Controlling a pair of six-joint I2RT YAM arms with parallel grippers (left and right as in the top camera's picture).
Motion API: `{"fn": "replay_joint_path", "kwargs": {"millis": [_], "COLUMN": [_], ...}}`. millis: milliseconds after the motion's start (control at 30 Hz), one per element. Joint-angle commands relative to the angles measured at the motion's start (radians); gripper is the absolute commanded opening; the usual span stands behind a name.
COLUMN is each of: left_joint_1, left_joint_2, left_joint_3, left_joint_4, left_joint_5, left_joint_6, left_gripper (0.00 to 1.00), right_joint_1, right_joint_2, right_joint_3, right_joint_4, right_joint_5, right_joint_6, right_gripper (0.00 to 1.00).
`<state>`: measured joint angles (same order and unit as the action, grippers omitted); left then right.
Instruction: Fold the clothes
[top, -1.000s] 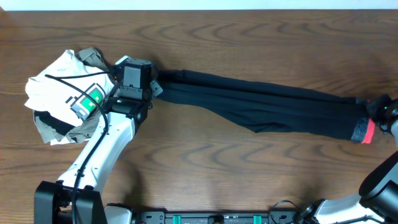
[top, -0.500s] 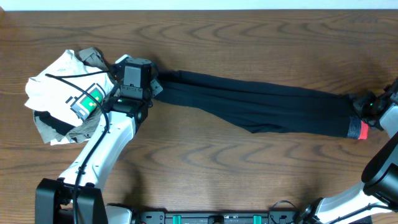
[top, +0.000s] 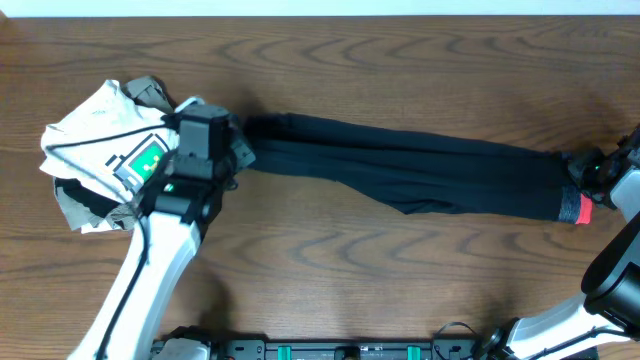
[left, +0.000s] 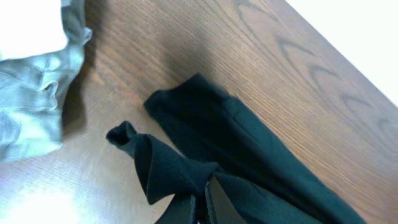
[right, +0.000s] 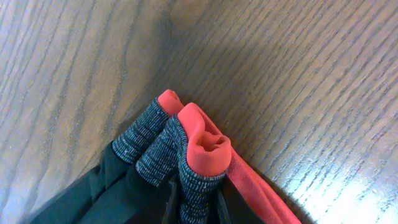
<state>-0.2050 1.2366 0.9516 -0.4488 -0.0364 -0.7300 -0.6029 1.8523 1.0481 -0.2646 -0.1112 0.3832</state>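
Note:
I need to open my right gripper. The table under the bunched red and dark blue waistband is flat and empty, so the waistband would come to rest in place.
The clothes (top: 420, 175), long black pants, lie stretched left to right across the wooden table. My left gripper (top: 238, 152) is at their leg end, shut on a fold of black fabric (left: 180, 168) pinched between its fingers (left: 200, 208). The other leg's cuff (left: 186, 102) lies flat just beyond it. My right gripper (top: 592, 178) is at the far right, shut on the bunched dark blue waistband (right: 161, 140). The waistband's coral red edge (right: 208, 146) curls over on top and also shows from above (top: 570, 207).
A white T-shirt with a green-and-blue graphic (top: 95, 125) lies crumpled at the left over a grey garment (top: 100, 210), close behind my left arm; that garment (left: 31, 106) also shows in the left wrist view. The table's far edge (top: 320, 15) runs along the top.
My left gripper has moved a little to the left with the leg end in it. My right gripper shifted up and left with the waistband, then stayed still.

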Motion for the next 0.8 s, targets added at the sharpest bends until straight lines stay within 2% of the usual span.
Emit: {"fn": "replay_joint_path", "kwargs": {"millis": [0, 133, 333, 567, 767], "left_joint_1": [0.003, 0.003, 0.003, 0.003, 0.003], "left_joint_2": [-0.04, -0.057, -0.026, 0.127, 0.271], "left_joint_3": [0.015, 0.015, 0.015, 0.015, 0.015], "left_joint_4": [-0.064, -0.126, -0.123, -0.018, 0.148], "left_joint_5": [-0.003, -0.004, -0.05, -0.087, -0.088], "left_joint_6": [-0.05, -0.081, -0.084, -0.08, -0.051], "left_gripper": [0.06, 0.06, 0.06, 0.06, 0.06], "right_joint_1": [-0.001, -0.002, -0.003, -0.003, -0.002], "right_joint_2": [0.009, 0.009, 0.009, 0.004, 0.003], "right_joint_3": [0.017, 0.017, 0.017, 0.019, 0.022], "right_joint_4": [-0.001, -0.002, 0.0, 0.0, 0.0], "right_joint_5": [0.017, 0.017, 0.011, -0.018, -0.021], "right_joint_6": [0.005, 0.005, 0.005, 0.005, 0.005], "right_gripper": [0.16, 0.16, 0.11, 0.11, 0.11]}}
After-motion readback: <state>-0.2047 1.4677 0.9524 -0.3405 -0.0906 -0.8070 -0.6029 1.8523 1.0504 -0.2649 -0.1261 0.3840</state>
